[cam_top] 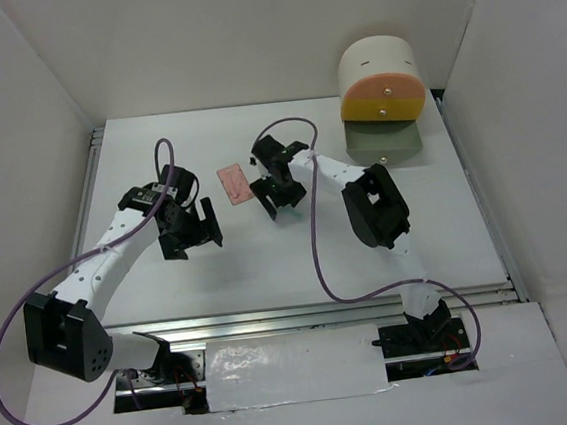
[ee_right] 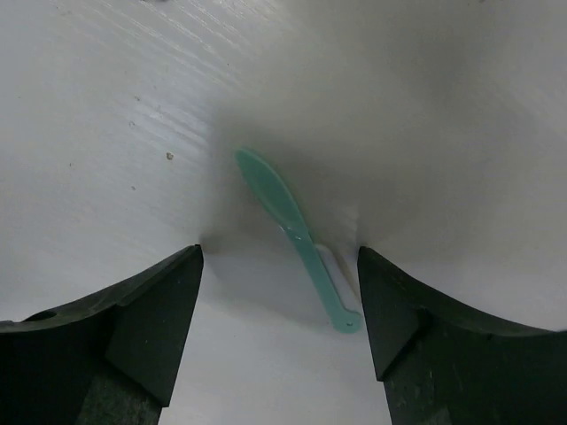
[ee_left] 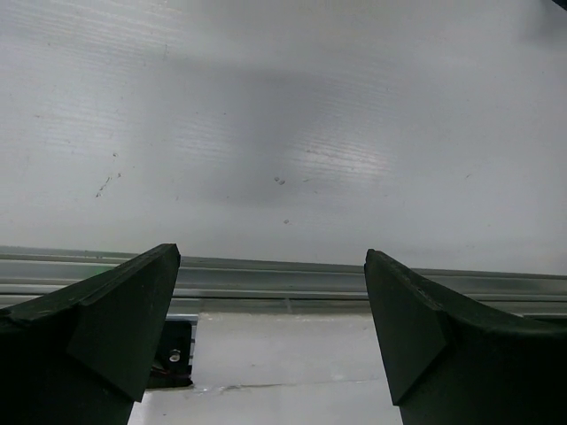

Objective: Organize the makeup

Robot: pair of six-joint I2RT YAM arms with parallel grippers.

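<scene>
I need to close my right gripper on the stick, because the stick's middle lies between my fingers, down at the table.
A short mint-green stick [ee_right: 292, 228] lies flat on the white table, slanting between the fingers of my right gripper [ee_right: 280, 257]. That gripper is open and low over the table, and the stick's lower end is nearer the right finger without touching it. From above, my right gripper [cam_top: 278, 203] hides the stick. A flat pink palette [cam_top: 233, 184] lies just left of it. My left gripper [cam_top: 196, 243] hovers farther left; its wrist view shows the left gripper [ee_left: 272, 257] wide open with only bare table between its fingers.
A round cream drawer unit [cam_top: 381, 85] with peach and yellow fronts stands at the back right, its grey-green bottom drawer [cam_top: 382, 143] pulled out. The table's metal front rail [ee_left: 283, 279] runs just beyond the left fingers. White walls enclose the table.
</scene>
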